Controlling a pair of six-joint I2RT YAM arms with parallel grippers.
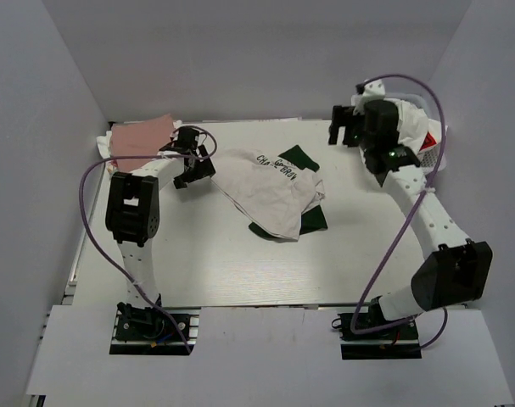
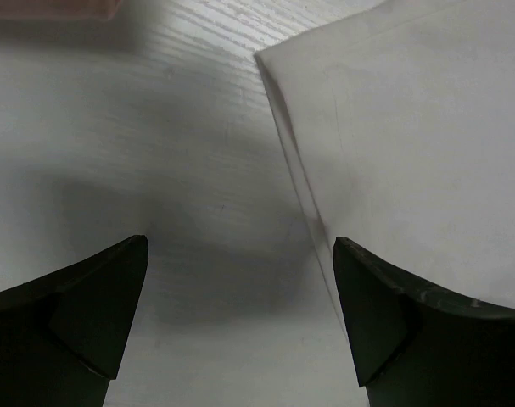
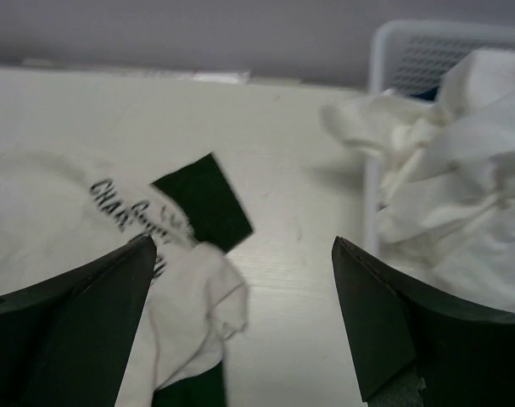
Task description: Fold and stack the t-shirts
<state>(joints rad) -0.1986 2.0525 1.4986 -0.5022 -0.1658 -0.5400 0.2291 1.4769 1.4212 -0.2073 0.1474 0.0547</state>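
Note:
The white t-shirt needs to be spread for folding. My left gripper will grab it by its outlying white corner point(image 1: 216, 158) point(image 2: 271, 66) next.
The white t-shirt with dark green sleeves and black lettering point(image 1: 274, 191) lies crumpled mid-table; it also shows in the right wrist view point(image 3: 79, 220) and its white corner in the left wrist view point(image 2: 410, 136). A pink shirt point(image 1: 142, 134) lies folded at the back left. A white shirt with a red mark point(image 1: 422, 136) sits in the basket. My left gripper point(image 1: 196, 174) is open and empty just left of the shirt's corner. My right gripper point(image 1: 346, 136) is open and empty, raised at the back right between the shirt and the basket.
A white plastic mesh basket point(image 3: 427, 51) with crumpled white cloth point(image 3: 461, 170) stands at the back right, against the right wall. Grey walls enclose the table point(image 1: 206, 263) on three sides. The pink shirt's edge point(image 2: 53, 8) shows at the top of the left wrist view.

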